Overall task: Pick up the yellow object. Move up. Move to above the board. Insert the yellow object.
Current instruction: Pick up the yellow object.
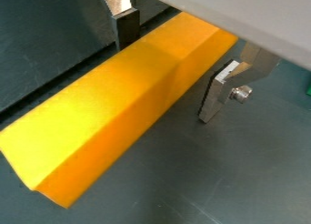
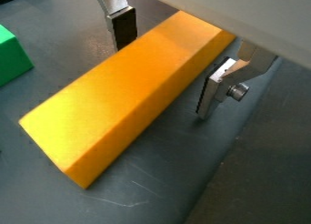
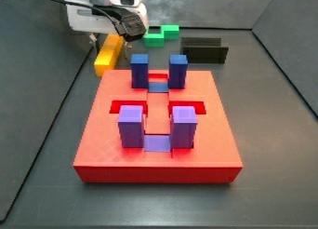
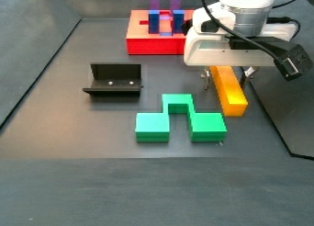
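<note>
My gripper is to pick up the yellow bar by its long sides next, so that the bar can be inserted into the board.
The yellow object (image 1: pixel 115 118) is a long yellow-orange bar lying flat on the dark floor; it also shows in the other wrist view (image 2: pixel 122 109) and in both side views (image 3: pixel 110 54) (image 4: pixel 229 94). My gripper (image 1: pixel 170 62) (image 2: pixel 169 59) is low over the middle of the bar, with a finger on each long side. The jaws are open, and a narrow gap shows between one finger (image 2: pixel 215 91) and the bar. In the side views the gripper (image 3: pixel 118 30) (image 4: pixel 229 72) sits beside the red board (image 3: pixel 99 130) (image 4: pixel 138 41) with its blue-purple posts.
A green notched block (image 4: pixel 178 121) (image 3: pixel 162 33) (image 2: pixel 10 55) lies next to the bar. The black fixture (image 4: pixel 113 81) (image 3: pixel 206 52) stands on the floor a little apart. Dark walls border the floor.
</note>
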Motion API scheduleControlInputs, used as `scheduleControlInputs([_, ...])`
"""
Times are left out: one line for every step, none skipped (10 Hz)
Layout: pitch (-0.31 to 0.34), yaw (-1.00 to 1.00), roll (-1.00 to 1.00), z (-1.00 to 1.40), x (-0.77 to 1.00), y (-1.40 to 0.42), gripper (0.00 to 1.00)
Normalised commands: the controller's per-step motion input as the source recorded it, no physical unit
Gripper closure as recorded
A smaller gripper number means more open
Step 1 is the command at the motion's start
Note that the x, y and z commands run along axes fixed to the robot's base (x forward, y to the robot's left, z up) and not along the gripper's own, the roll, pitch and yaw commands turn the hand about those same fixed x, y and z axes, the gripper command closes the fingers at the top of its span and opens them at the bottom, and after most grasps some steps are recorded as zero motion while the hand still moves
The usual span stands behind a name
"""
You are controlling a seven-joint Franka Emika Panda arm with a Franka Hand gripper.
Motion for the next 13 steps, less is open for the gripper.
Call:
scheduleControlInputs([-0.066,0.00,0.00,0.06,-0.14,-0.03,0.00])
scheduleControlInputs([-0.069,0.00,0.00,0.01,-0.14,-0.04,0.00])
scheduleControlInputs([-0.070,0.00,0.02,0.00,-0.11,-0.06,0.00])
scheduleControlInputs([-0.067,0.00,0.02,0.00,-0.09,-0.03,0.00])
scheduleControlInputs([0.000,0.00,0.00,0.00,0.00,0.00,0.00])
scheduleControlInputs([0.000,0.00,0.00,0.00,0.00,0.00,1.00])
scheduleControlInputs([0.000,0.00,0.00,0.00,0.00,0.00,1.00])
scheduleControlInputs([0.000,0.00,0.00,0.00,0.00,0.00,1.00])
scheduleControlInputs([0.000,0.00,0.00,0.00,0.00,0.00,1.00])
scheduleControlInputs([0.000,0.00,0.00,0.00,0.00,0.00,1.00])
scheduleControlInputs([0.000,0.00,0.00,0.00,0.00,0.00,1.00])
scheduleControlInputs([0.000,0.00,0.00,0.00,0.00,0.00,1.00])
scheduleControlInputs([0.000,0.00,0.00,0.00,0.00,0.00,1.00])
